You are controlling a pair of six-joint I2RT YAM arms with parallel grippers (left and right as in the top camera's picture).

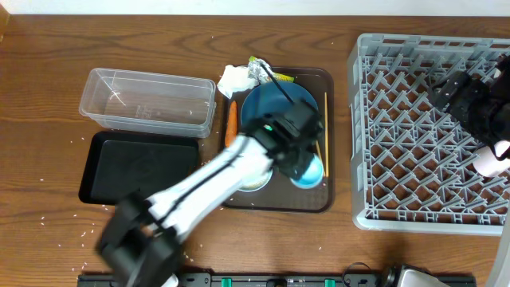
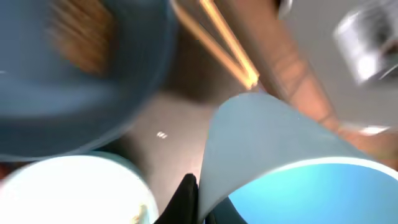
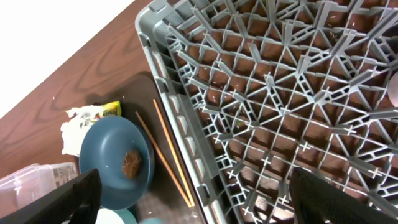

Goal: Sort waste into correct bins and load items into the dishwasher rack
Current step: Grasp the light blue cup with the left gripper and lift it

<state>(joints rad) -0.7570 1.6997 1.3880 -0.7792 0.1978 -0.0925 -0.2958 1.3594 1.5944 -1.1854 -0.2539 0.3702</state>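
I need to load the rack (image 3: 280, 93), so next I will grab the outside of the blue cup with my right gripper and leave the cup's rim to my left gripper.
My left gripper (image 1: 304, 163) reaches onto the brown serving tray and is shut on the wall of the small blue cup (image 1: 309, 172). In the left wrist view one black finger (image 2: 186, 199) presses the outside of the blue cup (image 2: 280, 149) and the other sits inside the rim. The white bowl (image 2: 62, 193) stands right beside it. The dark blue plate (image 3: 115, 162) carries the brown food lump (image 3: 130, 163). The chopsticks (image 3: 168, 155) lie along the tray's right side. My right gripper (image 3: 211, 199) hangs open over the grey dishwasher rack (image 3: 280, 93).
The clear tub (image 1: 147, 100) and black tray (image 1: 139, 167) stand left of the brown serving tray (image 1: 327, 201). Tissue (image 1: 233, 80), wrapper (image 1: 267, 73) and carrot (image 1: 231, 123) lie at its back left. Rice grains (image 1: 84, 231) dot the table. Something pinkish (image 1: 488, 164) rests in the rack.
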